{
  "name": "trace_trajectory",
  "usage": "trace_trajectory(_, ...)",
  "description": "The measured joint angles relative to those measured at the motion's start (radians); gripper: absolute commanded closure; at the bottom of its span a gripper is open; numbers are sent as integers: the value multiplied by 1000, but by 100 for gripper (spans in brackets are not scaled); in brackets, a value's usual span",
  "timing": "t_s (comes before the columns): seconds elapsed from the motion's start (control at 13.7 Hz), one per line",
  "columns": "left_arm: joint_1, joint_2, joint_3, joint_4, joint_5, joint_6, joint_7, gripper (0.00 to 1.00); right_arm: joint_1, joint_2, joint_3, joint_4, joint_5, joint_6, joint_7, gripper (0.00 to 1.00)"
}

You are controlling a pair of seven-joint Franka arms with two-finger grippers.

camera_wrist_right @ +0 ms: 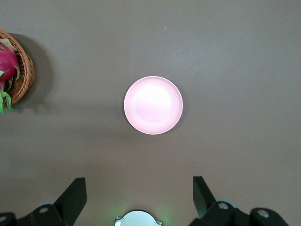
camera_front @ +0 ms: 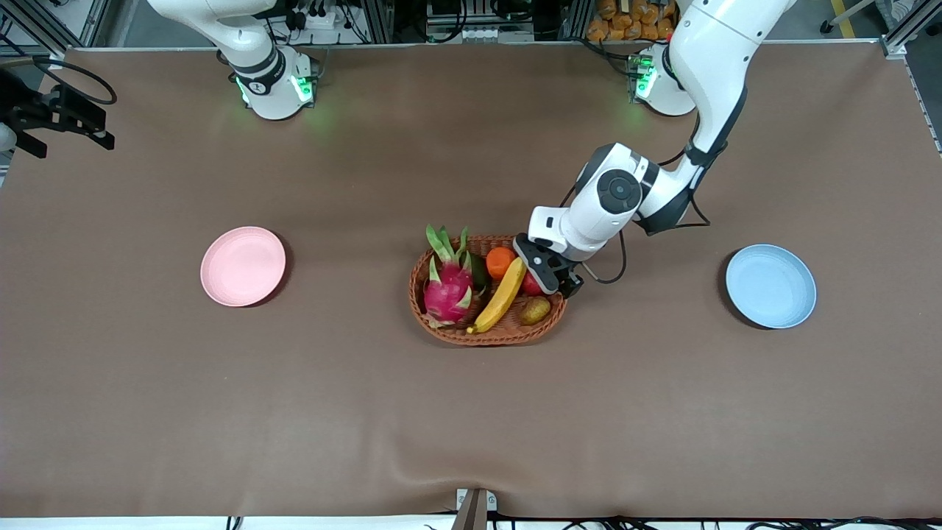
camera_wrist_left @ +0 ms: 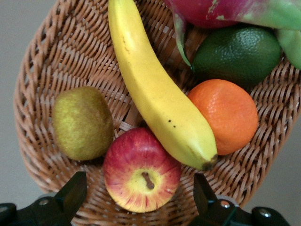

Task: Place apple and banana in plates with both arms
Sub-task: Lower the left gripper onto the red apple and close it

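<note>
The left gripper grips the apple's round red sides next, to place the apple (camera_front: 531,284) on the blue plate (camera_front: 770,285).
The red-and-yellow apple (camera_front: 531,284) lies in the wicker basket (camera_front: 441,331), beside the banana (camera_front: 502,294), which lies across the basket's middle. My left gripper (camera_front: 548,276) is open and low over the apple. In the left wrist view its fingertips (camera_wrist_left: 75,186) stand on either side of the apple (camera_wrist_left: 141,172), apart from it, and the banana (camera_wrist_left: 155,89) touches the apple. My right gripper (camera_wrist_right: 138,186) is open and empty, high over the table, with the pink plate (camera_wrist_right: 153,105) below it. The pink plate (camera_front: 243,266) and the blue plate (camera_front: 770,285) are empty.
The basket (camera_wrist_left: 47,56) also holds a brownish-green kiwi-like fruit (camera_wrist_left: 82,123), an orange (camera_wrist_left: 225,115), a dark green fruit (camera_wrist_left: 237,54) and a pink dragon fruit (camera_front: 447,291). The blue plate lies toward the left arm's end of the table, the pink plate toward the right arm's.
</note>
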State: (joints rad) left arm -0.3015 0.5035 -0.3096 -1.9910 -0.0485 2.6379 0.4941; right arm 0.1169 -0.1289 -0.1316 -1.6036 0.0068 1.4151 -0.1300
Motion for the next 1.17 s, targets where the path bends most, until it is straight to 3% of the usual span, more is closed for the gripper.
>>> trace_trajectory(0.73,-10,35,1,-1,2,41,0,0,9,0,0,1,0,2,0,0)
trace_trajectory(0.88,-10,42,2,-1,2,49,0,30,10,0,0,1,0,2,0,0)
trace_trajectory(0.95,-10,45,3,-1,3,53,0,57,10,0,0,2,0,2,0,0)
trace_trajectory(1.17,-9,44,5,0,3,57,0,62,10,0,0,5,0,2,0,0)
